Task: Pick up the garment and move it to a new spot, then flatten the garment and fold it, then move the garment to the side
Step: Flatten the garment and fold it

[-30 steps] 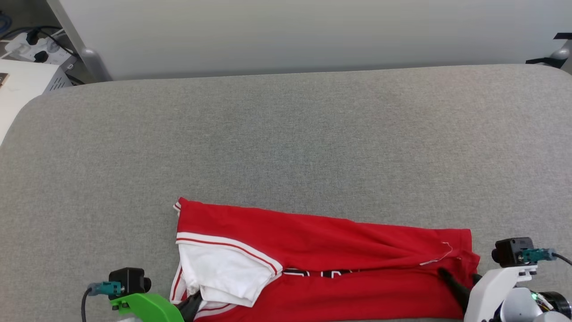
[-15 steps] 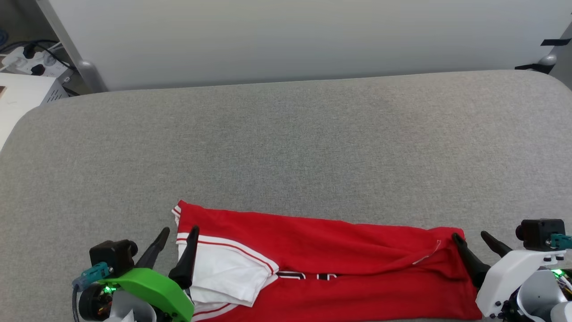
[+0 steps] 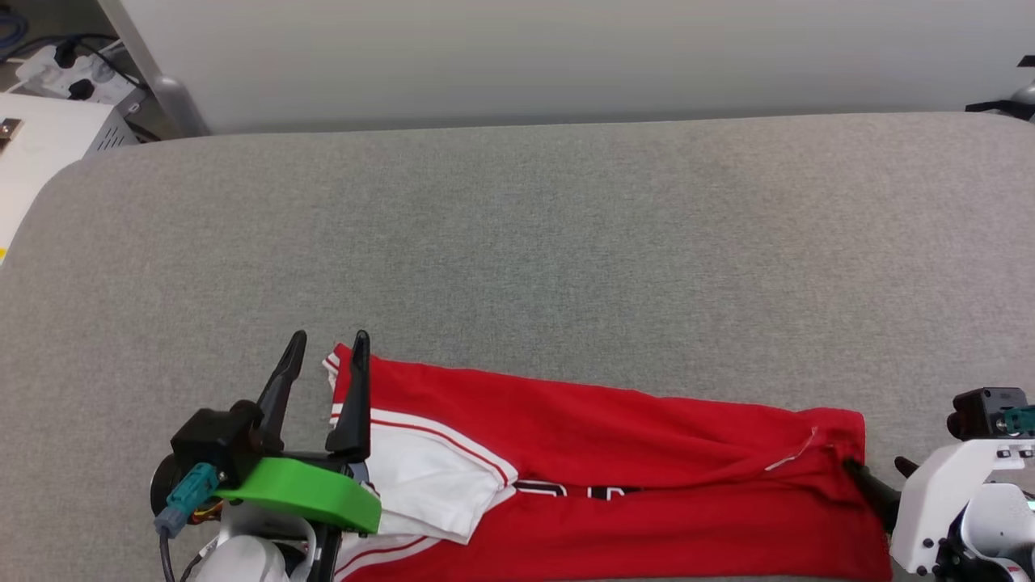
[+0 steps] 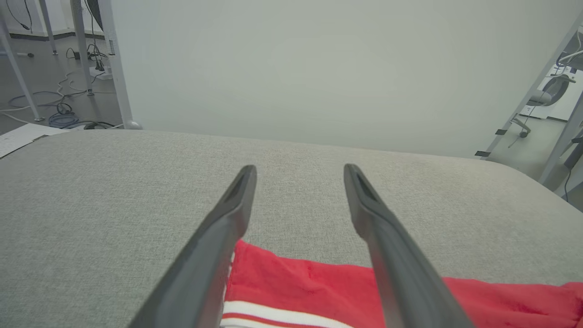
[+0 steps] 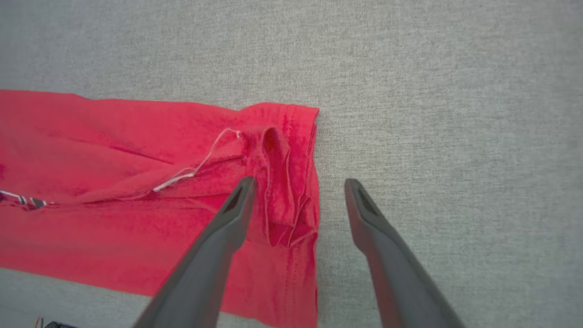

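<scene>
My right gripper grabs the long red garment by its bunched hem next, to fold it over toward the red garment's white sleeve.
The red garment lies folded into a long strip along the near edge of the grey padded table, with a white sleeve folded over its left part and black lettering partly showing. My left gripper stands open over the strip's far left corner, one finger on each side of the edge. At the right end, my right gripper is open too, straddling the bunched hem; its left finger is above the cloth and its right finger above bare table. Nothing is held.
A pale wall panel rises behind the table. A white cabinet with a power strip and cables stands at the far left. Metal frame legs and floor cables show beside the table.
Both grippers have let go of the garment and opened. The left gripper rose and moved forward over the strip's left corner; the right one drew back toward the hem. The head camera shifted slightly.
</scene>
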